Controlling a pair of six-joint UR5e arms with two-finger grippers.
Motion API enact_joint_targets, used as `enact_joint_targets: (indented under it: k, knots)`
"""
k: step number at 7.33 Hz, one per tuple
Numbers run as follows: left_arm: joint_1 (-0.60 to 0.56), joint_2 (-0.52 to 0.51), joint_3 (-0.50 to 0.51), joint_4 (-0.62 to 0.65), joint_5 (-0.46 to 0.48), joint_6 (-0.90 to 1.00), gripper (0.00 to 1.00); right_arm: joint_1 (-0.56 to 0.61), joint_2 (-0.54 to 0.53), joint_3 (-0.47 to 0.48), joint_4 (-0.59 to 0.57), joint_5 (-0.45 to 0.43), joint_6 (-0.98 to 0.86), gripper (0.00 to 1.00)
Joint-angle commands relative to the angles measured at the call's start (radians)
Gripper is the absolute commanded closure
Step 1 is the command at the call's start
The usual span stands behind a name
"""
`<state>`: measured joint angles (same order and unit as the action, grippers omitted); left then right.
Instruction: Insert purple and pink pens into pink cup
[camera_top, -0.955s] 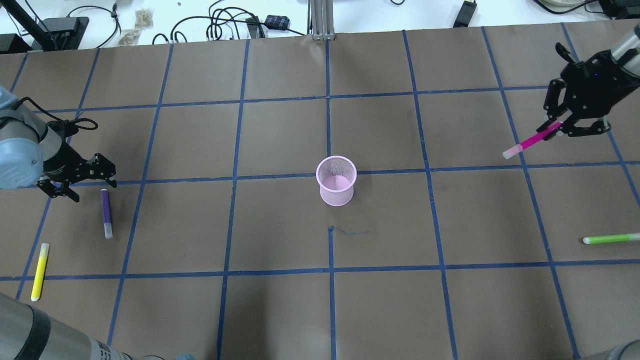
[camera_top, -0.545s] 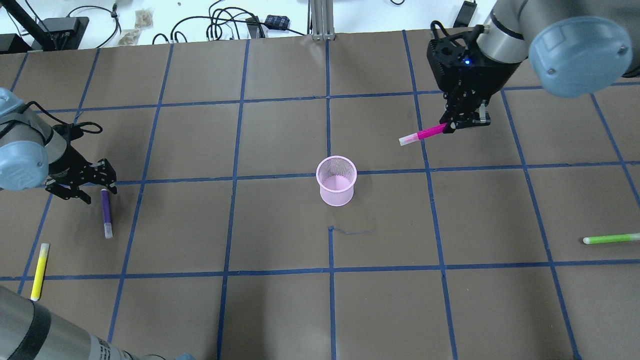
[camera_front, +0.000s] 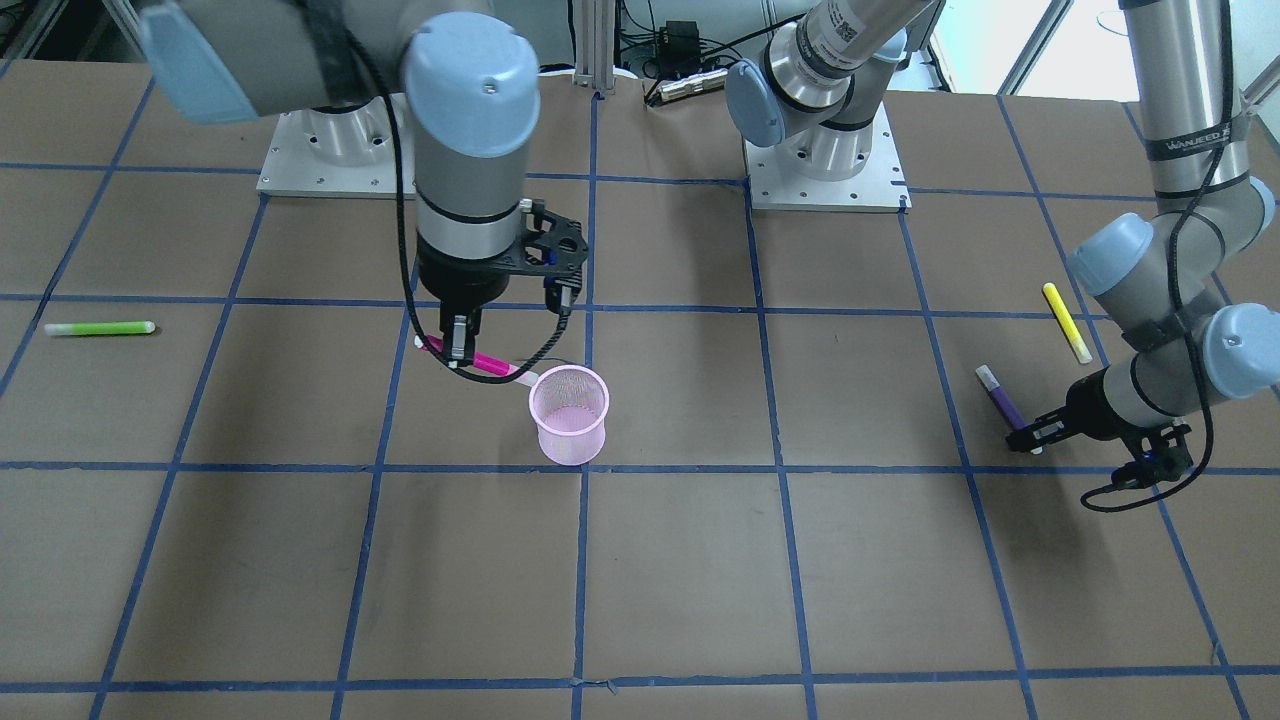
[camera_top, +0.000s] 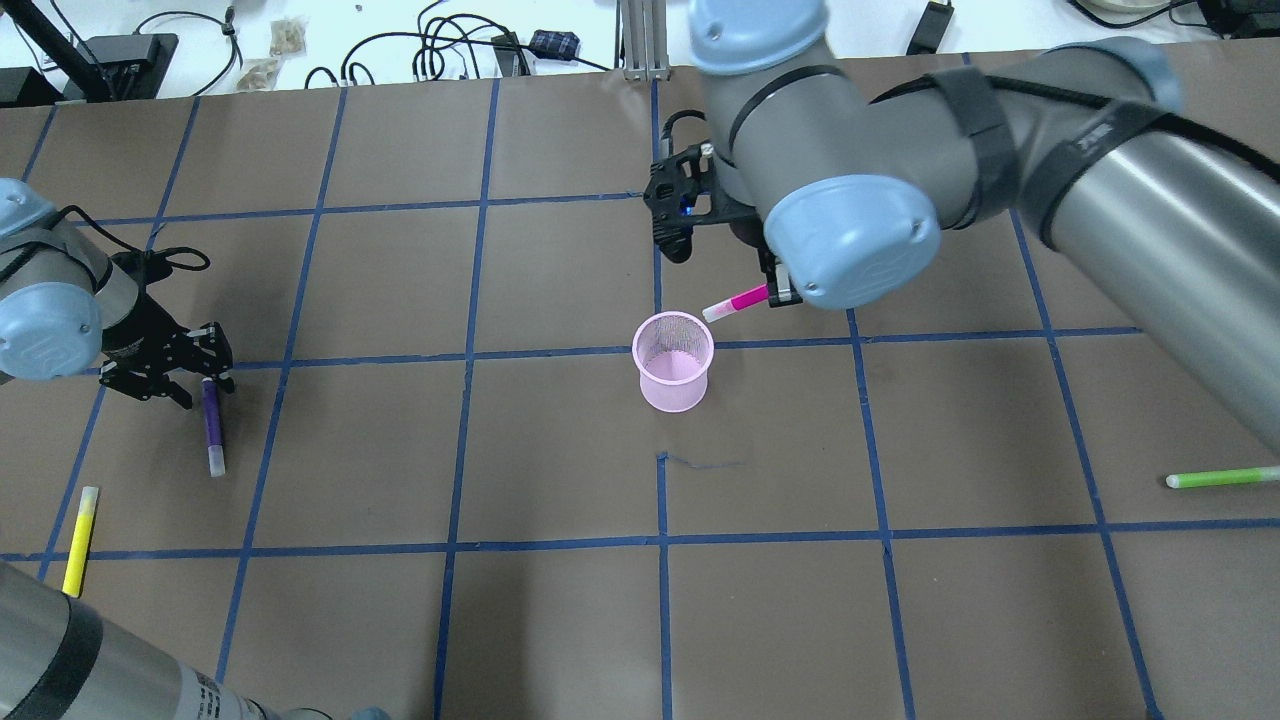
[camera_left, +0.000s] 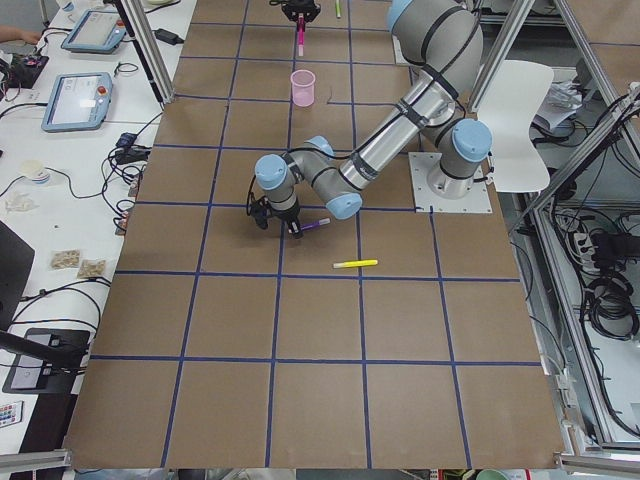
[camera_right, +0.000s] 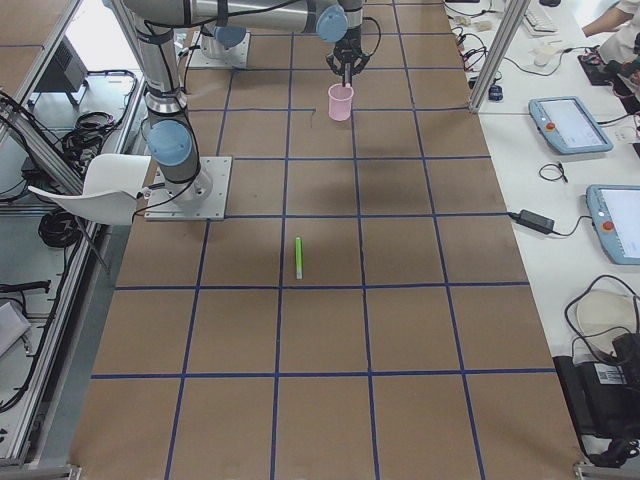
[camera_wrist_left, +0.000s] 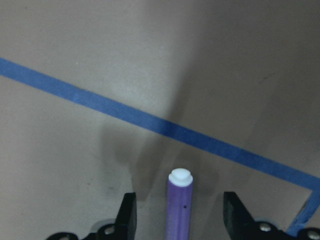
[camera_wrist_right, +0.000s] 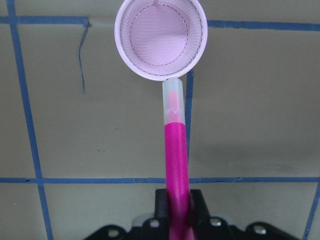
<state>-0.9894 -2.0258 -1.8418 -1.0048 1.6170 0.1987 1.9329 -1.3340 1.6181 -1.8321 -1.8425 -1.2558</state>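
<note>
My left gripper should take hold of the purple pen by its white-tipped end (camera_wrist_left: 179, 195) next. The pen can then go into the pink cup.
The pink mesh cup (camera_top: 674, 362) stands upright at the table's middle. My right gripper (camera_top: 773, 293) is shut on the pink pen (camera_top: 737, 300) and holds it in the air. The pen's pale cap end points at the cup's far right rim. In the right wrist view the pen (camera_wrist_right: 175, 145) reaches the cup's rim (camera_wrist_right: 160, 75). The purple pen (camera_top: 212, 425) lies flat at the far left. My left gripper (camera_top: 203, 372) is open and low over its far end. In the left wrist view the pen's white tip (camera_wrist_left: 180, 177) sits between the two fingers (camera_wrist_left: 127, 217).
A yellow pen (camera_top: 80, 540) lies near the left front, close to the purple pen. A green pen (camera_top: 1220, 477) lies at the far right. Cables and boxes lie beyond the table's back edge. My right arm's big elbow (camera_top: 850, 240) hangs over the area behind the cup.
My right arm has swept left with the pink pen, from the table's right edge to just beside the cup. My left gripper has shifted slightly onto the purple pen's far end.
</note>
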Motion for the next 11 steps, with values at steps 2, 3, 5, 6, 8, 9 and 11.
enact_joint_targets:
  k: [2,3,5,6,8,9,11]
  knots:
    - [0.000,-0.002,0.004,0.000,-0.008,-0.008,1.00,0.130,0.099,-0.029,-0.026,-0.178,0.140,1.00]
    - [0.000,-0.002,0.004,0.000,-0.012,-0.019,1.00,0.132,0.111,-0.041,-0.026,-0.178,0.154,1.00]
    - [-0.006,0.018,0.031,0.000,-0.014,-0.024,1.00,0.161,0.156,-0.034,-0.102,-0.178,0.173,1.00]
    - [-0.017,0.027,0.061,0.002,-0.013,-0.027,1.00,0.179,0.176,-0.033,-0.104,-0.187,0.173,1.00]
    - [-0.029,0.048,0.125,-0.006,-0.008,-0.027,1.00,0.181,0.184,-0.035,-0.107,-0.187,0.170,0.26]
    - [-0.053,0.062,0.139,-0.006,-0.011,-0.027,1.00,0.172,0.179,-0.040,-0.121,-0.182,0.156,0.00]
    - [-0.118,0.096,0.157,-0.002,-0.043,-0.053,1.00,0.124,0.141,-0.052,-0.121,-0.175,0.145,0.00]
